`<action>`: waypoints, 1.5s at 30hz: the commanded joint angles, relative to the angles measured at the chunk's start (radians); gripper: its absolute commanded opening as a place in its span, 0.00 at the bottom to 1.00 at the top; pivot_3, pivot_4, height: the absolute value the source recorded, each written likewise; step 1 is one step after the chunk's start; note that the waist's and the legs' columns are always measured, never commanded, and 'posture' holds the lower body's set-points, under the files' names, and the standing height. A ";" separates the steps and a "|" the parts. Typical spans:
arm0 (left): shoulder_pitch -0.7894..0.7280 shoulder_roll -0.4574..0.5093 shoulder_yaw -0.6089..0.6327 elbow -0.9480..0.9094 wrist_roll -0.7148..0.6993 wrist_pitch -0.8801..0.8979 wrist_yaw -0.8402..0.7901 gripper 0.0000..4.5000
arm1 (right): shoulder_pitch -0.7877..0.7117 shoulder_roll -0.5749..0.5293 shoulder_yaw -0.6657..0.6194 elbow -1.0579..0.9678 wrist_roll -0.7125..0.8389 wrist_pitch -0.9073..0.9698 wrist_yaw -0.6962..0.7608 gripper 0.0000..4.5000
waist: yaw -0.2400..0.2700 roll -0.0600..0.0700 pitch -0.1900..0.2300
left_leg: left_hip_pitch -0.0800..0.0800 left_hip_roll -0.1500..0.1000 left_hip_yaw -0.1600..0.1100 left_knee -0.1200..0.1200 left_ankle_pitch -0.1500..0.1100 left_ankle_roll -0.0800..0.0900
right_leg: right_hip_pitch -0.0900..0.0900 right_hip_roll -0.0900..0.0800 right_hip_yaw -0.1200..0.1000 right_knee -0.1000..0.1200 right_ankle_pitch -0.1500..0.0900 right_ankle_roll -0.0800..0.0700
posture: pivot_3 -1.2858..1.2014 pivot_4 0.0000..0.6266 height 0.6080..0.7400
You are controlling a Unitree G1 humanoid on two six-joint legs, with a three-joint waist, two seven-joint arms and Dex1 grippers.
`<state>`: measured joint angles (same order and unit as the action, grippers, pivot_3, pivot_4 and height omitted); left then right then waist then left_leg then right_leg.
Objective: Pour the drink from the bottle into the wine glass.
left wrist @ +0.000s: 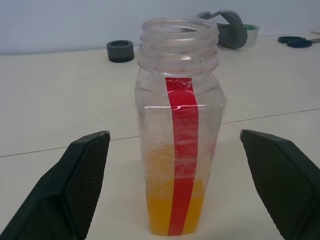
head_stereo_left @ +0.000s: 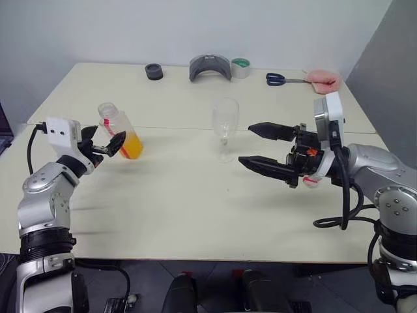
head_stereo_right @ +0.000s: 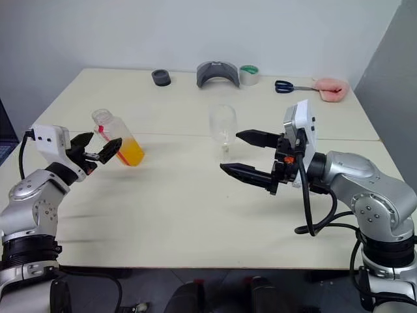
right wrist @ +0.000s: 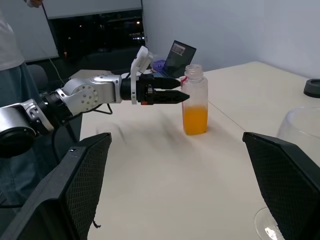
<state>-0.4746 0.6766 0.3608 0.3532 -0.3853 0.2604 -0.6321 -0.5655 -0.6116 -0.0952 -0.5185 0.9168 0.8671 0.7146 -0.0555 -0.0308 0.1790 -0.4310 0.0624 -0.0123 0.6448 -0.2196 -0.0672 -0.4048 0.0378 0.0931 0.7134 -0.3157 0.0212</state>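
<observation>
The left gripper isn't ready to close yet. Its fingers stop short of the bottle's sides and would miss, so it needs to move toward the bottle first and then close.
The bottle (head_stereo_left: 117, 127) stands upright on the left of the table with no cap on its mouth. The orange drink (head_stereo_left: 132, 147) fills its lower part, and a red stripe runs down its side (left wrist: 181, 150). My left gripper (head_stereo_left: 109, 144) is open, level with the bottle, one finger (left wrist: 80, 175) on each side and neither touching it. The empty wine glass (head_stereo_left: 225, 127) stands upright at mid-table. My right gripper (head_stereo_left: 246, 144) hangs open just to its right, pointing toward it and holding nothing. In the right wrist view the glass bowl (right wrist: 302, 132) sits beside one finger.
Along the far edge of the table (head_stereo_left: 195, 215) lie a black ring (head_stereo_left: 154, 72), a grey curved piece (head_stereo_left: 210, 67), a tape roll (head_stereo_left: 240, 68), blue scissors (head_stereo_left: 277, 79) and a pink item (head_stereo_left: 324, 79). A laptop (right wrist: 177, 54) and a person (right wrist: 12, 60) are off the table's left end.
</observation>
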 commanded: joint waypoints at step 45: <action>-0.482 -0.014 -0.201 0.452 0.220 -0.317 -0.164 0.40 | 0.014 0.032 0.041 -0.011 -0.171 -0.152 -0.083 1.00 | 0.005 0.000 0.000 | -0.002 -0.001 -0.002 0.001 0.000 0.000 | 0.000 0.000 -0.003 0.000 0.000 0.000 | 0.52 0.24 1.00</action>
<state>-0.9058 0.6525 0.1767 0.8582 -0.1820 -0.0298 -0.7806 -0.5517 -0.5790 -0.0497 -0.5071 0.7678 0.7497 0.6407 -0.0501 -0.0309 0.1790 -0.4333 0.0614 -0.0145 0.6455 -0.2195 -0.0673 -0.4049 0.0381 0.0897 0.7136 -0.3156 0.0211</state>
